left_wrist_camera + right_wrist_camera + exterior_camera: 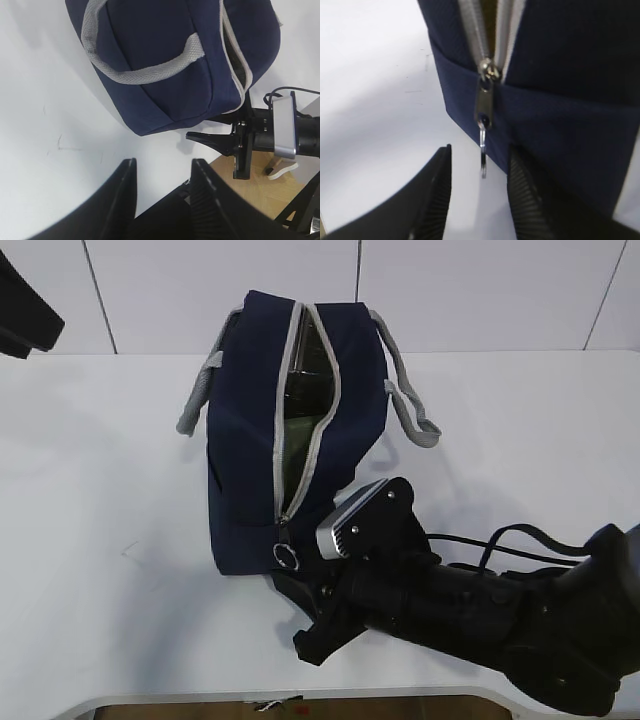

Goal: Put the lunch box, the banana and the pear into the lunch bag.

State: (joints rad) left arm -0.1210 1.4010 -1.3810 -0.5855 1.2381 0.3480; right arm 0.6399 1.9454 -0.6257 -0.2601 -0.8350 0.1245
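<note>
The zipper slider [284, 521] sits tight against the navy cloth. My right gripper needs to grab the metal ring pull by its free-hanging loop [286, 557] next.
The navy lunch bag [250, 440] lies on the white table [100, 490] with its grey zipper partly apart. A dim greenish surface [296, 440] shows through the gap, and I cannot tell what it is. Lunch box, banana and pear are out of view. My right gripper [480, 147] is open at the bag's near end. The metal ring pull [484, 159] hangs between its fingers and touches neither. The exterior view shows that gripper [288, 585] low under the ring [286, 556]. My left gripper [165, 161] is open over bare table beside the bag [165, 45], holding nothing.
Grey webbing handles [412, 410] flop out to both sides of the bag. The table's front edge [200, 702] runs close below the right arm, with wooden floor [260, 185] past it. A white tiled wall [450, 290] stands behind. A dark part of the left arm [25, 310] shows at top left.
</note>
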